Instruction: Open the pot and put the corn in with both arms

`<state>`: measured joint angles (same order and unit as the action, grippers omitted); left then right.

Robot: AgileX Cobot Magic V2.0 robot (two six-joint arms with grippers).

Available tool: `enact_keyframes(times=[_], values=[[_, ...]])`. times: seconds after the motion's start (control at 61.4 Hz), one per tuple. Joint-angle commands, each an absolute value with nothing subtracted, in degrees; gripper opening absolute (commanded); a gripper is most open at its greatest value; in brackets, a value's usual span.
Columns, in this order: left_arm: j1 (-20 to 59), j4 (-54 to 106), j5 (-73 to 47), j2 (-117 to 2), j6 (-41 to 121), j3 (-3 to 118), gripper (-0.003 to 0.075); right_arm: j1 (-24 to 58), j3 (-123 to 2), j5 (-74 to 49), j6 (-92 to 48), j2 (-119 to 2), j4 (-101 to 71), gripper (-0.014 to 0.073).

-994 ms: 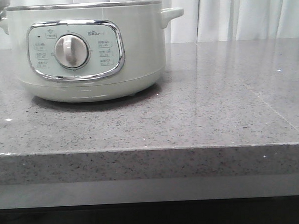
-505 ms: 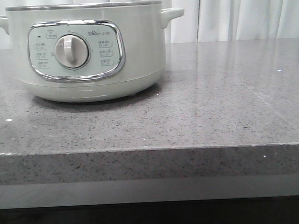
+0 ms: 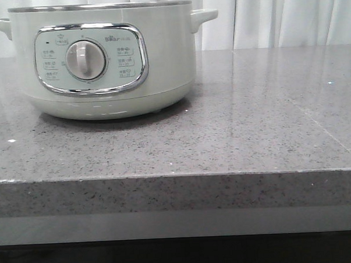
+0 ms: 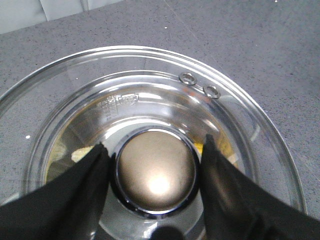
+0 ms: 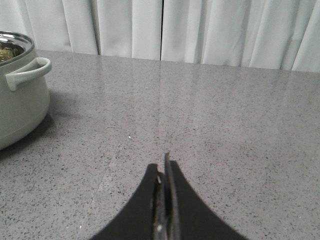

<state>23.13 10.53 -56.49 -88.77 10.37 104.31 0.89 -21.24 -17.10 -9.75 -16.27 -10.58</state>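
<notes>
My left gripper needs to lower the glass lid before it lets go, because it is holding the lid above the pot's rim (image 3: 100, 6), which is empty in the front view.
The pale grey-green pot (image 3: 102, 59) stands at the left of the counter, its dial facing me and no lid showing on its rim in the front view. In the left wrist view my left gripper (image 4: 155, 145) is shut on the round metal knob (image 4: 156, 172) of the glass lid (image 4: 235, 107), one black finger on each side. Yellow patches (image 4: 222, 147) show through the glass beside the knob; I cannot tell whether they are the corn. My right gripper (image 5: 164, 162) is shut and empty, low over bare counter to the right of the pot (image 5: 20, 100).
The grey speckled counter (image 3: 256, 116) stretches to the right of the pot, with its front edge (image 3: 177, 176) near me. White curtains (image 5: 200, 30) hang behind it. A pot side handle (image 5: 30, 70) sticks out toward the right gripper.
A grey edge in the front view's top left corner one second ago has left the frame. The pot stays put.
</notes>
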Motion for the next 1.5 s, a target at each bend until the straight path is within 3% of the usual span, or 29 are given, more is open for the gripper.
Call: enact_keyframes(times=[0.0, 1.483], values=[[23.51, 12.11, -50.76, -89.89, 10.54, 109.67, 0.0241, 0.99, -22.78, -12.37, -10.41, -16.66, -10.6, -0.0065], [23.51, 14.79, -51.27, -95.18, 10.54, 105.96, 0.0248, 0.99, -22.78, -11.89, -10.41, -16.66, -10.6, -0.0065]])
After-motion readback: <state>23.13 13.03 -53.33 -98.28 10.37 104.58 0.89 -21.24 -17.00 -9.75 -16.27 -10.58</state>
